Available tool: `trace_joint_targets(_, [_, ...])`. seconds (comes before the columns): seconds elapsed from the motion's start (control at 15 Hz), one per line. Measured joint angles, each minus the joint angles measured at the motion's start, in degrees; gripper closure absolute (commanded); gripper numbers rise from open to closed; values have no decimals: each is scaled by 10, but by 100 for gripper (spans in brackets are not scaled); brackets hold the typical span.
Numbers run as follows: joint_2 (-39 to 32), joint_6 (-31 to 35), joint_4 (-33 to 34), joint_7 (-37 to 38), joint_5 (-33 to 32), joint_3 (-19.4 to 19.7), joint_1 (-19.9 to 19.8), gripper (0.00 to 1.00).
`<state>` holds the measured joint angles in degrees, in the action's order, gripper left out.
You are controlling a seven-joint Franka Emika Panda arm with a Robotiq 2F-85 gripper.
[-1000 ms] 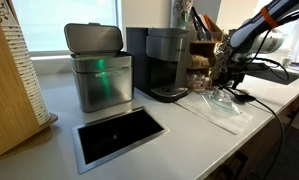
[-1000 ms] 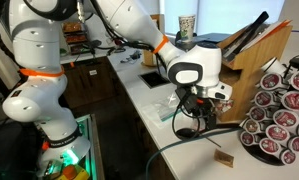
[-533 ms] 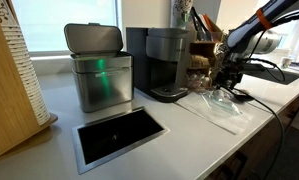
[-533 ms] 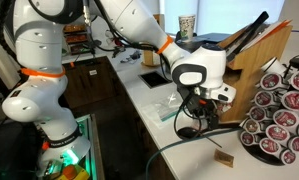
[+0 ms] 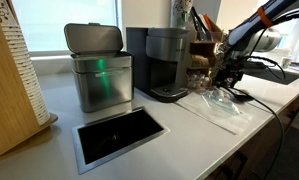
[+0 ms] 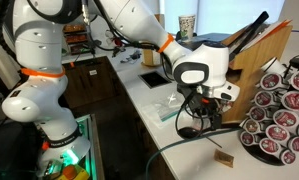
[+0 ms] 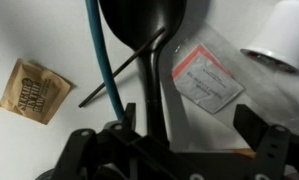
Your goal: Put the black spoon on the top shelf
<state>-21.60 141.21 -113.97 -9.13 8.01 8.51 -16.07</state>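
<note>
I will grab the black spoon [image 7: 149, 40] by its handle with my gripper. The spoon's bowl then stays free to go first onto the top shelf.
The black spoon [image 7: 149, 40] lies on the white counter, its bowl at the top of the wrist view and its handle running down between my jaws. My gripper [image 7: 169, 145] is open, low over the counter, with a finger on each side of the handle and not closed on it. It also shows in both exterior views [image 5: 226, 80] [image 6: 196, 112]. The brown wooden rack [image 6: 257, 52] stands just beyond the gripper, with dark utensils sticking out above its top shelf [image 6: 244, 38]. In an exterior view the rack [image 5: 201, 48] sits behind the coffee machine.
A clear plastic bag with a red-and-white packet [image 7: 204, 75] lies beside the spoon, with a brown packet [image 7: 34, 90] and a blue cable [image 7: 104, 70] nearby. The dark pod carousel [image 6: 279, 110] stands close by. A coffee machine [image 5: 167, 62], metal bin [image 5: 99, 68] and recessed counter slot [image 5: 119, 133] lie along the counter.
The wrist has shifted very slightly toward the rack. Nothing else has visibly moved.
</note>
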Motion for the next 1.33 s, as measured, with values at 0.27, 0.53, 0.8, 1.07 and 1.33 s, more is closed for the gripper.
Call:
trace_joint_targets(0.27, [-4,2,0,0,-3,4,0,1])
trace_joint_targets(0.53, [-8,5,0,1,-3,6,0,6])
trace_joint_targets(0.8, [-9,6,0,1,-4,6,1,35])
trace_joint_targets(1.07, [-13,7,0,6,-9,8,2,60])
trace_joint_targets(1.33, [-15,11,0,13,-15,9,2,89])
